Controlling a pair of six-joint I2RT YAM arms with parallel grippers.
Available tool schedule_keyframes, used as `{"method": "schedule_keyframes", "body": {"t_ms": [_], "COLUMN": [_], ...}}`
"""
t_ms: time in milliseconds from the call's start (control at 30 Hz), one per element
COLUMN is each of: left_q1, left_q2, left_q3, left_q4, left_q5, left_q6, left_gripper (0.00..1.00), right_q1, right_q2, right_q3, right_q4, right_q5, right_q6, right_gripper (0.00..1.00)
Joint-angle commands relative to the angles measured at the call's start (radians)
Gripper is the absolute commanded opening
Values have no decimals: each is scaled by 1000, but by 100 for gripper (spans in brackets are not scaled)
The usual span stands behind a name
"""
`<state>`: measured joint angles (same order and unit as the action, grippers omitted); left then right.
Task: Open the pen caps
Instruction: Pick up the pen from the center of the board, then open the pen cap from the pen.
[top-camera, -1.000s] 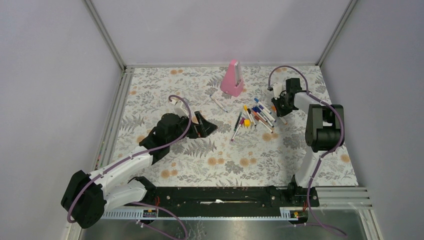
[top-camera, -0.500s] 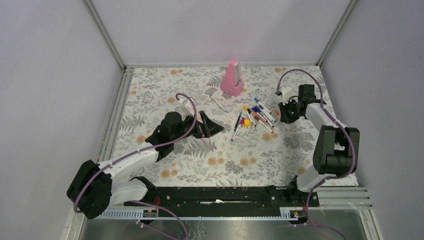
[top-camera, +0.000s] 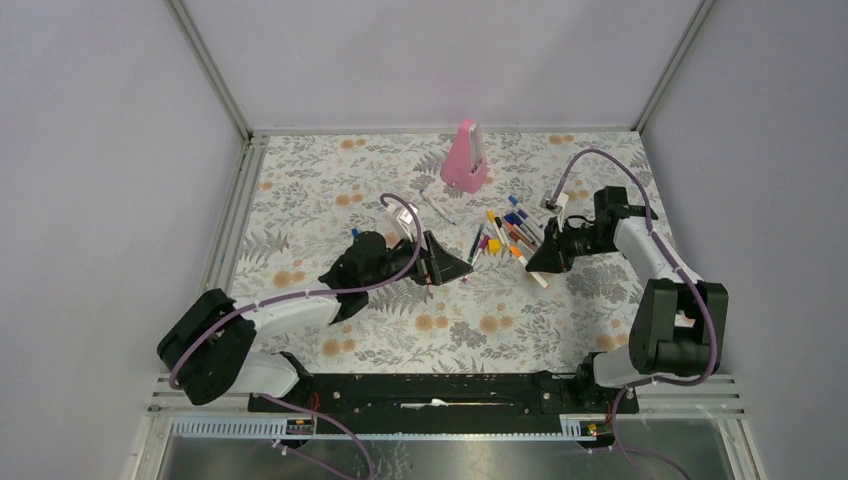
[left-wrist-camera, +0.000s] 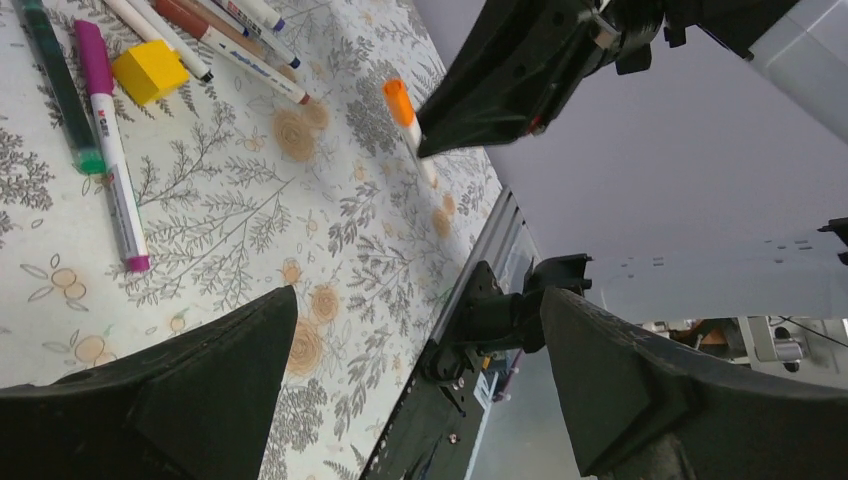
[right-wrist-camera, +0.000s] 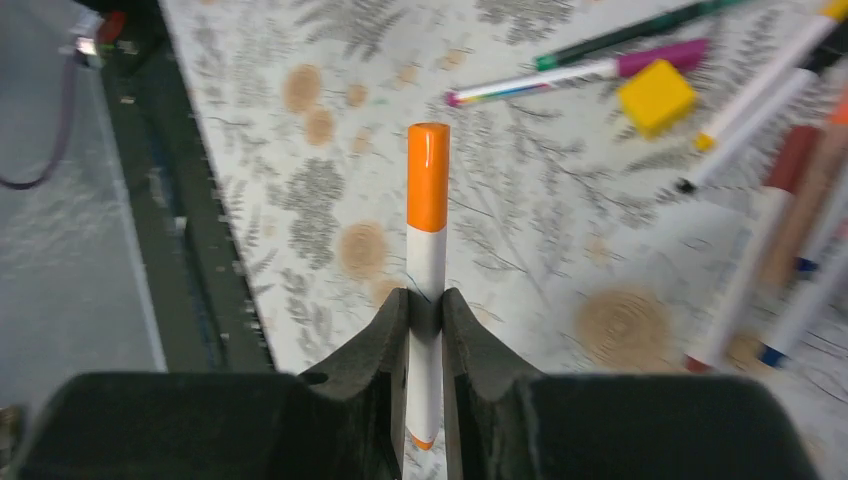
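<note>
The pen cap needs to come off. My left gripper will next grab just the orange pen cap (top-camera: 517, 254) (left-wrist-camera: 398, 100) and leave the white body of the pen to my right gripper.
My right gripper (right-wrist-camera: 426, 300) is shut on the white barrel of a pen (right-wrist-camera: 426, 262). Its orange pen cap (right-wrist-camera: 428, 176) sticks out past the fingertips and is still on the barrel. From above, the right gripper (top-camera: 533, 262) hovers just right of the pen pile (top-camera: 510, 230) and points left. The left gripper (top-camera: 458, 266) faces it with jaws wide open and nothing between them. In the left wrist view the orange cap (left-wrist-camera: 398, 100) pokes out of the right gripper (left-wrist-camera: 520, 70), well beyond my open left gripper (left-wrist-camera: 417, 300). Other capped pens (left-wrist-camera: 110, 150) lie on the floral mat.
A tall pink wedge (top-camera: 465, 158) stands at the back centre. A small yellow cube (top-camera: 493, 245) lies among the pens and shows again in the right wrist view (right-wrist-camera: 655, 95). The black base rail (top-camera: 440, 390) runs along the near edge.
The right arm swung from the back right toward the middle, carrying the orange-capped pen. The left gripper slid right toward the pile, still open.
</note>
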<state>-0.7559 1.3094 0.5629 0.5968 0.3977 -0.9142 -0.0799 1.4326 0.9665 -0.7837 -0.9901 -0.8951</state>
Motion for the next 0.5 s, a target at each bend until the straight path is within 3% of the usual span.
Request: {"method": "schedule_keyframes", "body": {"t_ms": [0, 267, 467], "left_q1": [-35, -130, -155], "left_q2": [75, 225, 313], "left_q3": [44, 126, 172], "left_q4": [201, 286, 329], "left_q5": [-94, -247, -248], "left_q6": [14, 30, 5], "left_gripper": [99, 93, 83], "right_q1": [25, 102, 123], "right_q2": [74, 149, 179], "right_q3": [68, 85, 89], "right_q4": [-239, -349, -371], "right_q5": [-251, -288, -288], "right_q6": [-155, -242, -263], "right_gripper": [0, 0, 0]}}
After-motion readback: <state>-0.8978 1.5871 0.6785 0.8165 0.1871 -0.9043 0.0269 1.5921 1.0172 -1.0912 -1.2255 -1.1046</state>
